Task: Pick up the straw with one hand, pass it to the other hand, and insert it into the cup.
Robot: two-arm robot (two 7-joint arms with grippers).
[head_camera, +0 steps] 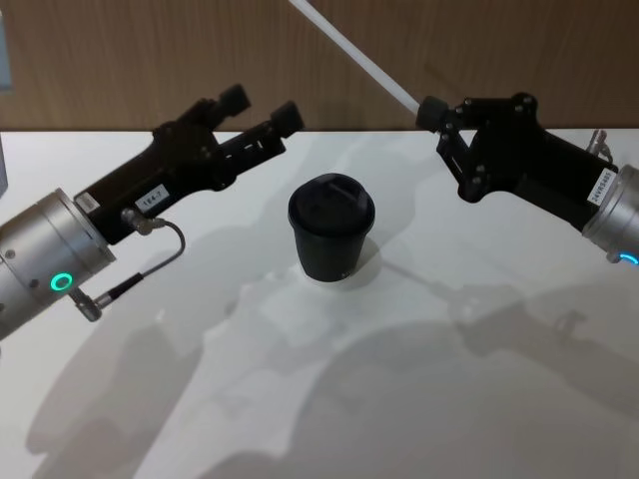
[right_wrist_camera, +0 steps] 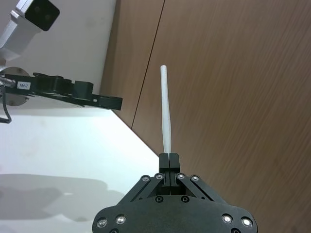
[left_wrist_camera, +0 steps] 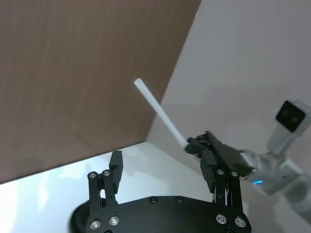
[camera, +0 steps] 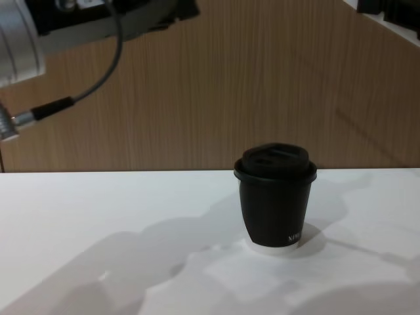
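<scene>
The straw is long and thin, and its lower end (head_camera: 415, 108) is covered by my right gripper. My left gripper should grab the straw near its middle (head_camera: 351, 48) next.
The black cup (head_camera: 331, 240) with its domed lid stands upright in the middle of the white table; the chest view shows the cup (camera: 275, 205) from the side. My right gripper (head_camera: 430, 112) hovers behind and to the right of it, shut on the lower end of the white straw (head_camera: 349, 46), which slants up and to the left. In the right wrist view the straw (right_wrist_camera: 166, 110) rises straight out of the closed right gripper (right_wrist_camera: 168, 160). My left gripper (head_camera: 262, 107) is open, raised behind and to the left of the cup, its tips pointing toward the straw (left_wrist_camera: 160, 114).
The white table (head_camera: 449, 389) stretches around the cup. A wooden wall (head_camera: 120, 60) runs close behind it. The left arm's silver wrist (head_camera: 45, 261) with its green ring and grey cable hangs over the table's left side.
</scene>
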